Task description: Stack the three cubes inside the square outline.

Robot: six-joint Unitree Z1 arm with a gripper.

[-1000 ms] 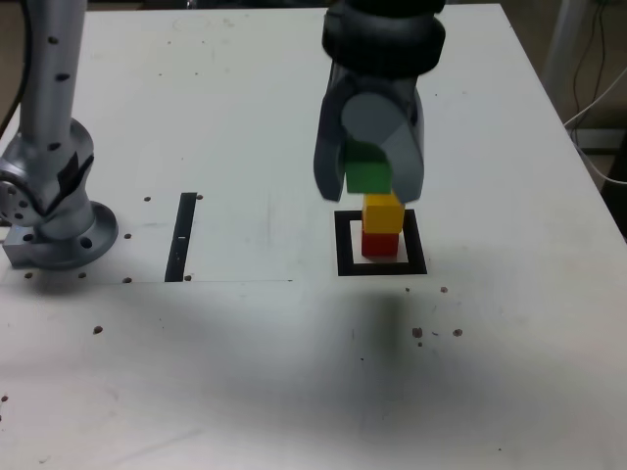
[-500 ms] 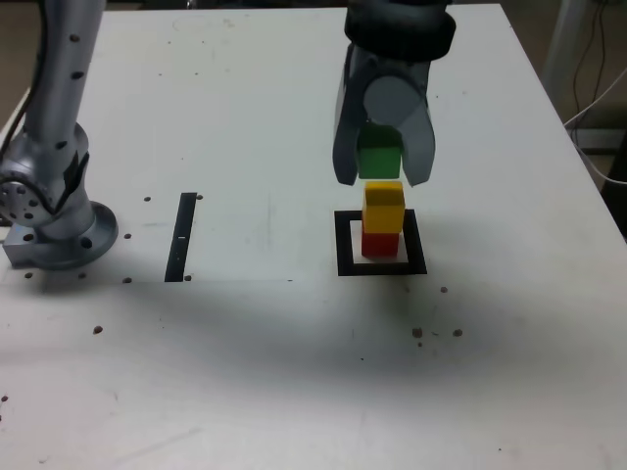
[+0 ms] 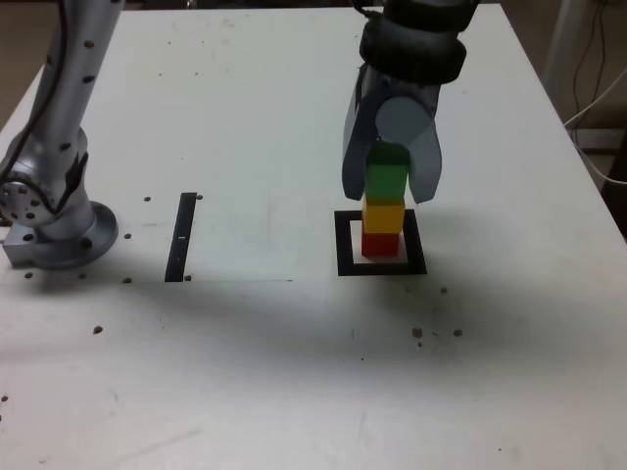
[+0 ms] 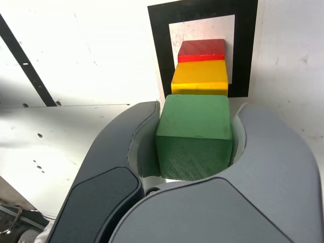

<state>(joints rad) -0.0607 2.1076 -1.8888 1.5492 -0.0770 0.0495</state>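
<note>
The green cube's bottom is over the yellow cube's top (image 3: 384,204) and the green cube would stand, so the gripper needs to let go of it.
A red cube (image 3: 381,244) stands inside the square outline (image 3: 344,251) with a yellow cube (image 3: 382,214) stacked on it. My gripper (image 3: 390,191) is shut on the green cube (image 3: 386,179), whose underside sits at the yellow cube's top; contact cannot be told. In the wrist view the green cube (image 4: 195,134) fills the space between the grey fingers (image 4: 121,152), with the yellow cube (image 4: 200,78), red cube (image 4: 202,49) and square outline (image 4: 158,50) beyond it.
A thin black strip (image 3: 182,236) lies on the white table (image 3: 245,117) at the exterior view's left of the outline. The arm's grey base (image 3: 54,220) stands at the exterior view's far left. Small dark specks dot the tabletop.
The gripper with the green cube has shifted toward the exterior view's right and come down until the cube is level with the yellow cube's top.
</note>
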